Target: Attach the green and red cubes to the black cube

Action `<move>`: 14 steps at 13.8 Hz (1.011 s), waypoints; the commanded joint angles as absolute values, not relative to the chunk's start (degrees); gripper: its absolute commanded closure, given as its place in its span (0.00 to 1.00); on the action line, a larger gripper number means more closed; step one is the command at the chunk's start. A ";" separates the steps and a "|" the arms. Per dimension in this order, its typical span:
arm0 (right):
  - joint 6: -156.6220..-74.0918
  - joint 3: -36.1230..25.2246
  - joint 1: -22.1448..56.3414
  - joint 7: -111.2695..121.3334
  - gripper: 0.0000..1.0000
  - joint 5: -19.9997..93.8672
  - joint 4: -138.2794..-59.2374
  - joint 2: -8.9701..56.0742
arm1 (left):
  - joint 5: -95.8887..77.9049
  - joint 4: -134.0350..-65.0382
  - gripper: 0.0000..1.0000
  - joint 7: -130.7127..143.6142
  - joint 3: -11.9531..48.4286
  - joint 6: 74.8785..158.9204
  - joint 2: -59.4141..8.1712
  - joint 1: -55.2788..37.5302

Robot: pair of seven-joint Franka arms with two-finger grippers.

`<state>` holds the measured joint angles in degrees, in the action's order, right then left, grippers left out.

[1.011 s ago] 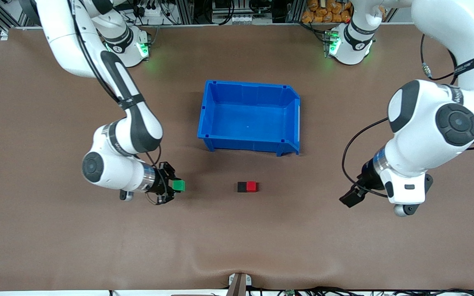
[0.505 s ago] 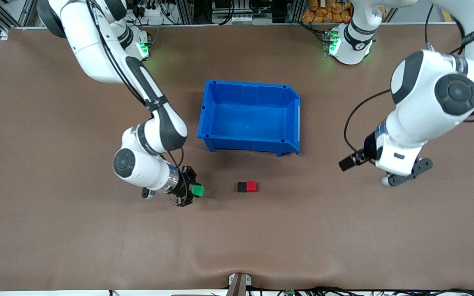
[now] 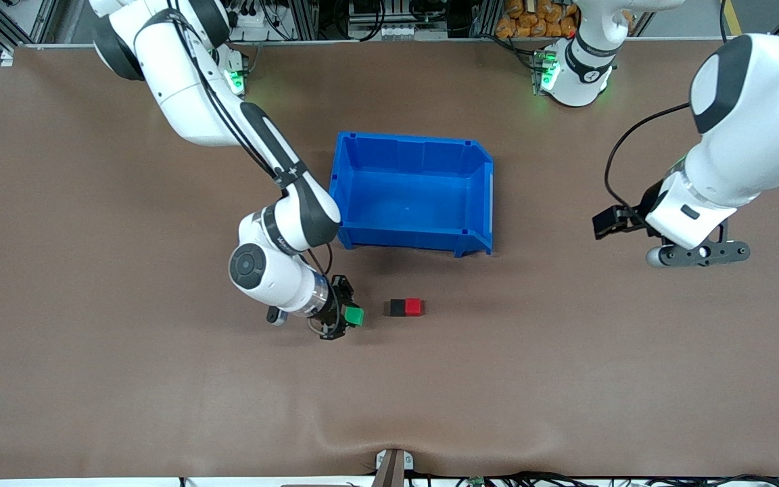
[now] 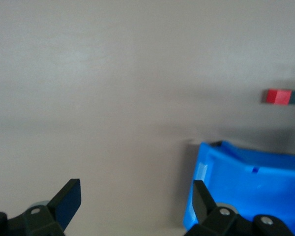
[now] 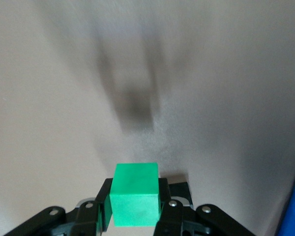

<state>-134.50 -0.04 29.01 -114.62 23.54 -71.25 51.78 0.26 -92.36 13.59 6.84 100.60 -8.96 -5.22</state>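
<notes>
The robot's right gripper has to move the green cube toward the black cube's free side before it opens, because the green cube is still short of that side.
The black cube and the red cube sit side by side, touching, on the brown table, nearer the front camera than the blue bin. In the left wrist view the red cube shows far off. My right gripper is shut on the green cube, low over the table a short gap from the black cube's free side. The green cube sits squarely between the right gripper's fingers. My left gripper hangs open and empty over bare table at the left arm's end.
The blue bin stands open-topped mid-table with nothing inside, close beside the right arm's elbow; its corner shows in the left wrist view. The brown table top is smooth near the front edge.
The right arm has carried the green cube steadily toward the black-and-red pair. The left arm has drawn back and away from the cubes, staying open.
</notes>
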 commanded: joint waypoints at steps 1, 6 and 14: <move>-136.05 -0.62 30.67 -116.72 1.00 24.08 -68.47 54.31 | 0.53 -93.43 0.00 8.63 7.12 96.96 -4.76 -4.39; -136.76 -0.62 32.95 -117.24 1.00 23.99 -68.64 55.90 | 4.92 -92.38 0.00 5.89 7.82 92.21 -1.59 -5.35; -138.51 -0.62 34.72 -119.09 1.00 23.99 -68.55 57.13 | 4.22 -94.40 0.00 3.77 7.64 87.63 3.34 -3.87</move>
